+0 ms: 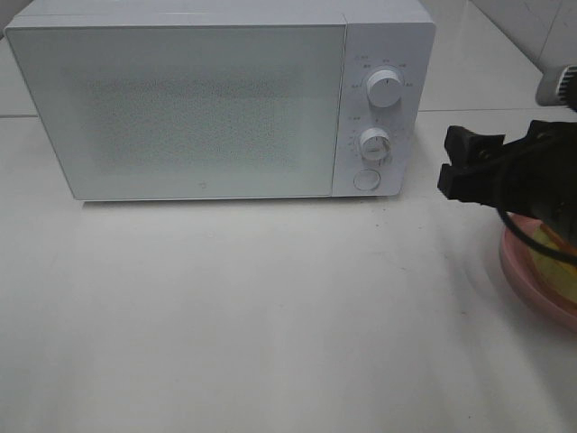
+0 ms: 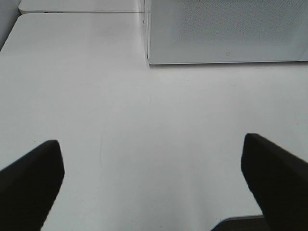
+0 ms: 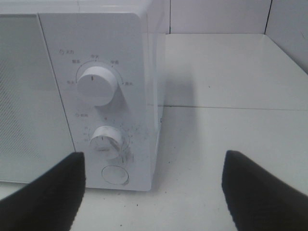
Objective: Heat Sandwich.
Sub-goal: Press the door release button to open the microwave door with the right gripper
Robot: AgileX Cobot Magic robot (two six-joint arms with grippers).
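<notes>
My right gripper needs to press the round door release button next, to open the white microwave (image 1: pixel 180 108) for heating the sandwich.
The white microwave (image 1: pixel 180 108) stands at the back of the table with its door shut. My right gripper (image 1: pixel 457 161) hangs open and empty just right of its control panel, facing the knobs (image 3: pixel 97 85) and the round button (image 3: pixel 115 174). Under that arm sits the pink plate (image 1: pixel 527 281), where only a yellowish bit of the sandwich (image 1: pixel 548 253) shows past the arm. My left gripper (image 2: pixel 154 185) is open over bare table, with the microwave's (image 2: pixel 226 29) front ahead of it. The exterior high view does not show the left arm.
The white tabletop (image 1: pixel 252 307) stretches in front of the microwave. The pink plate lies at the right edge of the exterior high view. A tiled wall (image 3: pixel 216 14) rises behind the table.
</notes>
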